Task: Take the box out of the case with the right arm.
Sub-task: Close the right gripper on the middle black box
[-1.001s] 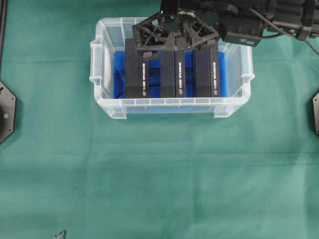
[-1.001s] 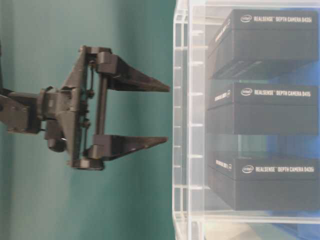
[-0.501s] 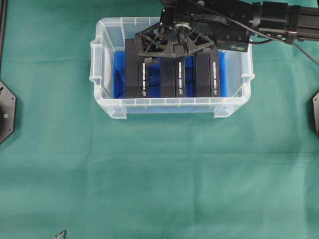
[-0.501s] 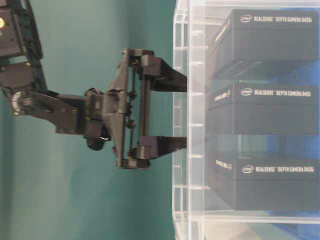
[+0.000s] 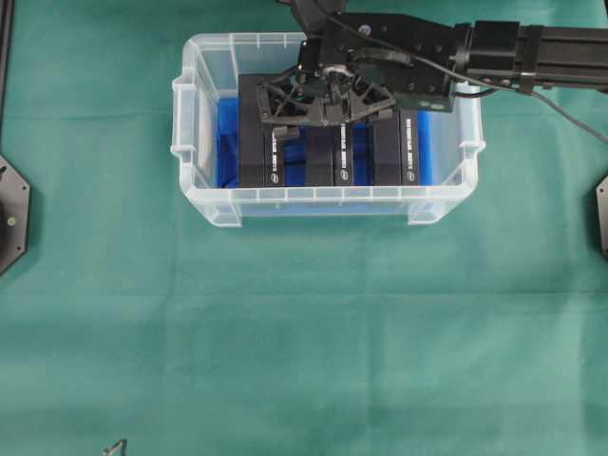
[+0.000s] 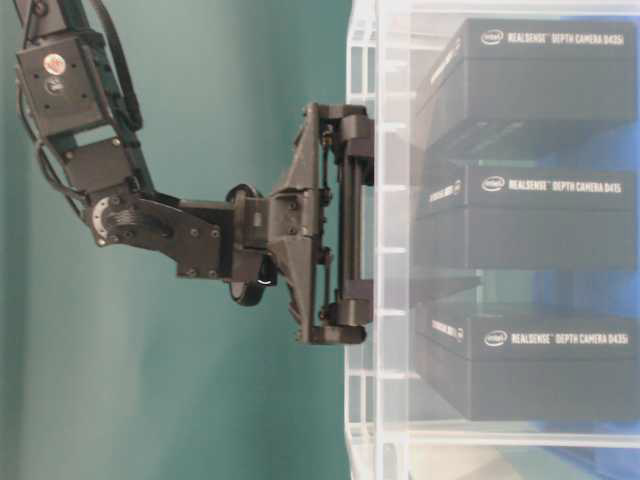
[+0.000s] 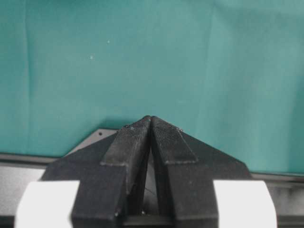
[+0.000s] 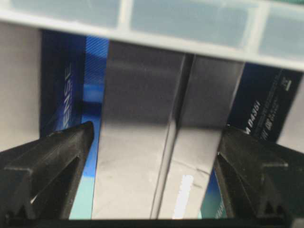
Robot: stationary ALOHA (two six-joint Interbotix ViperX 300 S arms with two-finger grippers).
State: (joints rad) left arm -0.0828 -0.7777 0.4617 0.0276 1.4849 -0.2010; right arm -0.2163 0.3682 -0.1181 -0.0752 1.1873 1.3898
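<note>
Next, my right gripper grips the middle box (image 5: 331, 157) by its long sides to take that box out of the case.
The clear case (image 5: 323, 195) with a blue floor holds three black boxes side by side. My right gripper (image 5: 328, 116) reaches down into it from the right side, open, with one finger on each side of the middle box (image 5: 331, 157). In the right wrist view that box (image 8: 142, 156) fills the gap between my fingertips (image 8: 71, 142), which stand apart from its sides. At table level the right gripper (image 6: 400, 232) has passed the case's rim (image 6: 362, 150). My left gripper (image 7: 151, 118) is shut over bare green cloth, holding nothing.
The left box (image 5: 255, 142) and the right box (image 5: 394, 147) flank the middle one closely. Green cloth (image 5: 304, 332) covers the table around the case. Black mounts sit at the left edge (image 5: 11, 214) and the right edge (image 5: 601, 214).
The right gripper has come down from above the case's rim into the case, still open. Its fingers now straddle the middle box. The boxes have not moved.
</note>
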